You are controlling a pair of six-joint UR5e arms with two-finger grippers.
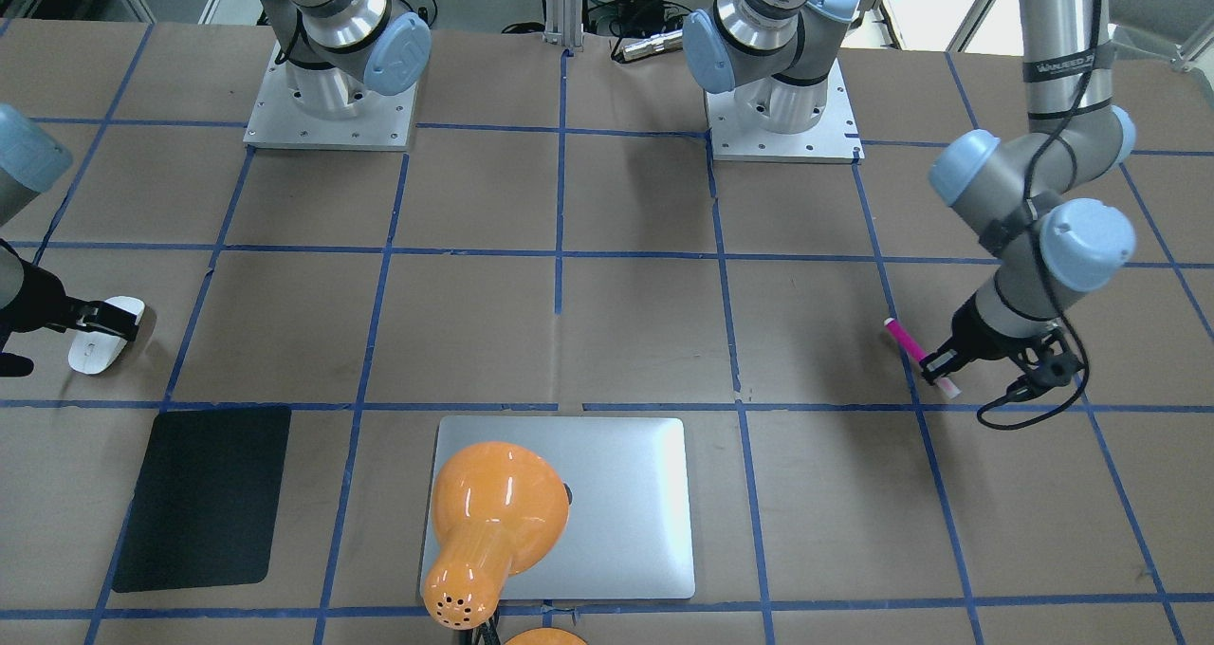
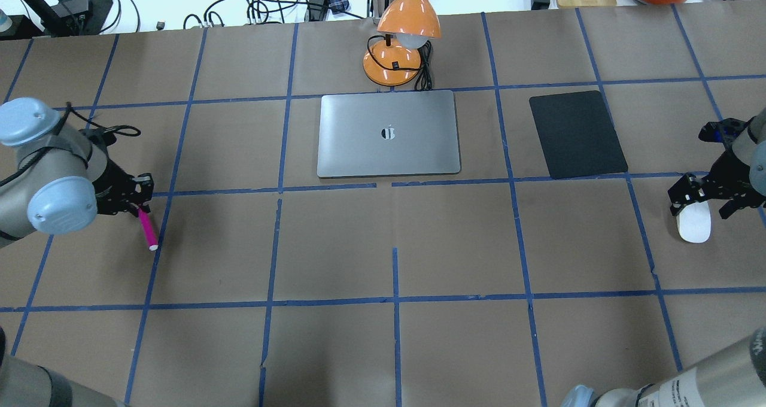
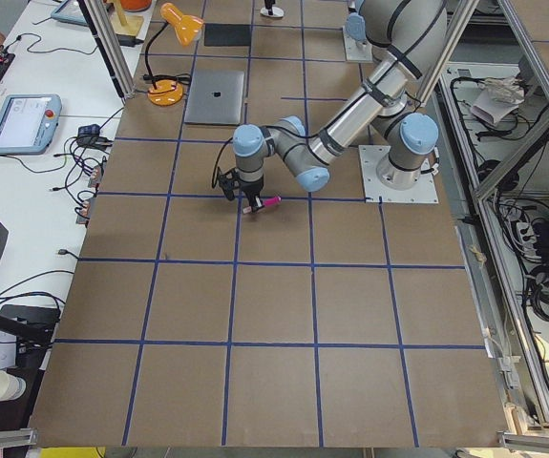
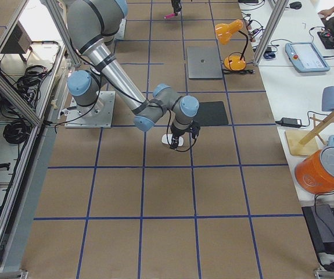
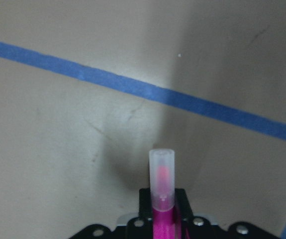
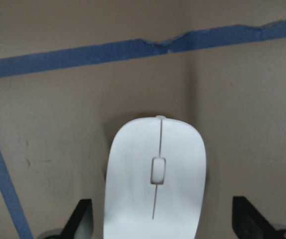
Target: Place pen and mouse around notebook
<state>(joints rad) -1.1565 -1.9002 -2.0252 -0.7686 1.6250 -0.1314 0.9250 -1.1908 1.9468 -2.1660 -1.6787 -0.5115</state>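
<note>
The right gripper takes hold of the white mouse by its long side edges next, to place it beside the notebook.
The magenta pen with its clear cap is at the table's left side, held near its cap end by my left gripper, whose jaws are shut on it. The pen lies low, close to the paper. The white mouse rests on the table at the far right. My right gripper straddles the mouse, open, with a gap on each side between the fingers and the mouse. The silver notebook lies closed at the far middle, away from both.
An orange desk lamp stands just behind the notebook, and its shade hides part of the lid in the front-facing view. A black mat lies to the notebook's right. Blue tape lines grid the brown paper table.
</note>
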